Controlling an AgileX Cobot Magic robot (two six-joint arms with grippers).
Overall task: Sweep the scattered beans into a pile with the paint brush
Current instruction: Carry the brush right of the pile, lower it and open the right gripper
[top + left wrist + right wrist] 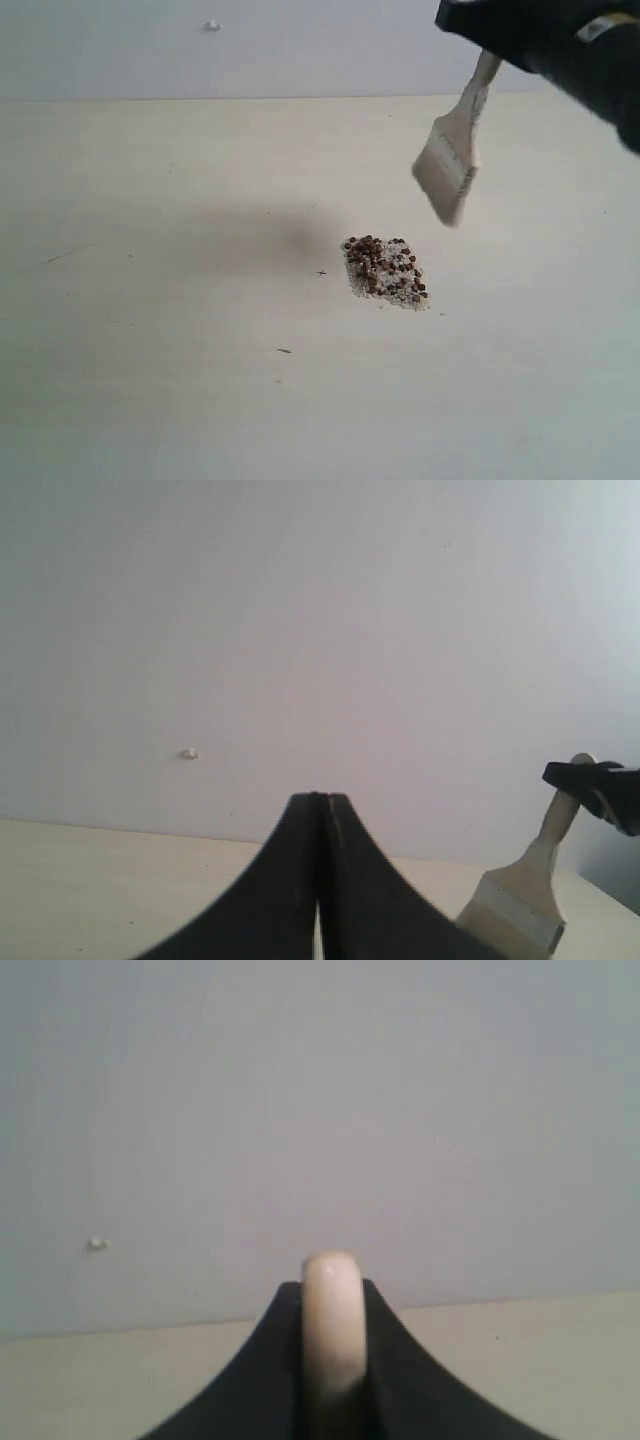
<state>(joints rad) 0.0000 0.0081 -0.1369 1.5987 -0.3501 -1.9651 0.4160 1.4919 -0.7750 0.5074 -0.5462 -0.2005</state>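
The paint brush would drop now, so my right gripper must lower it first.
The beans [383, 267] lie gathered in one small dark reddish-brown heap on the pale table, mixed with fine whitish grains. The paint brush [451, 152] hangs in the air above and to the right of the heap, bristles down and clear of the table. My right gripper [333, 1295] is shut on the paint brush's pale handle end [332, 1320]; in the exterior view it enters from the top right. The brush [520, 895] also shows in the left wrist view. My left gripper [321, 802] is shut with nothing in it and is out of the exterior view.
A pale table [150, 300] runs back to a plain grey wall [300, 50] that bears a small white mark [212, 25]. A few tiny dark specks [284, 350] lie on the table near the heap.
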